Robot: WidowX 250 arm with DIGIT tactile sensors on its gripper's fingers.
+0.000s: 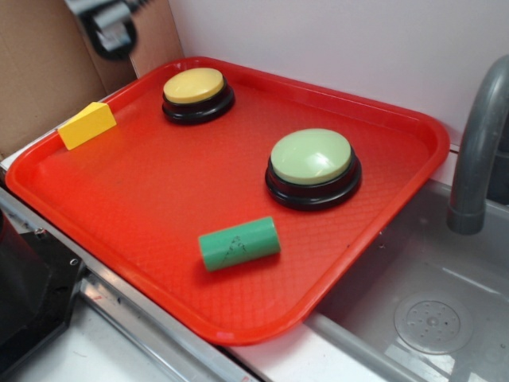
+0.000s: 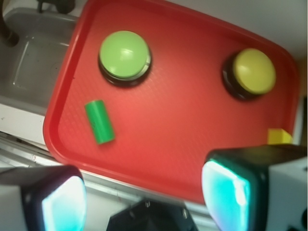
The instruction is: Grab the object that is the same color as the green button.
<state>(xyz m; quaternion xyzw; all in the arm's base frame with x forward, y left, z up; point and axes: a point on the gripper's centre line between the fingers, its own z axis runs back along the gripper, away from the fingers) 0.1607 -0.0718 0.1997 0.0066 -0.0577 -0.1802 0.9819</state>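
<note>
I will grab the green cylinder [image 1: 238, 243] by its curved sides with my gripper next, because it is long from end to end but narrow across.
A small green cylinder [image 1: 238, 243] with faint dark scribbles lies on its side on the red tray [image 1: 135, 191], near the tray's front edge; it also shows in the wrist view [image 2: 99, 121]. The green button [image 1: 312, 167], pale green dome on a black base, sits just behind it, and shows in the wrist view too [image 2: 124, 56]. My gripper [image 2: 144, 197] is open and empty, high above the tray's near side, far from the cylinder. In the exterior view only a blurred part of the arm [image 1: 107, 24] shows at the top left.
A yellow-topped button [image 1: 197, 94] sits at the tray's back. A yellow wedge block [image 1: 86, 125] rests on the tray's left rim. A grey sink [image 1: 429, 310] with a faucet [image 1: 477, 143] lies to the right. Cardboard [image 1: 40, 72] stands behind left.
</note>
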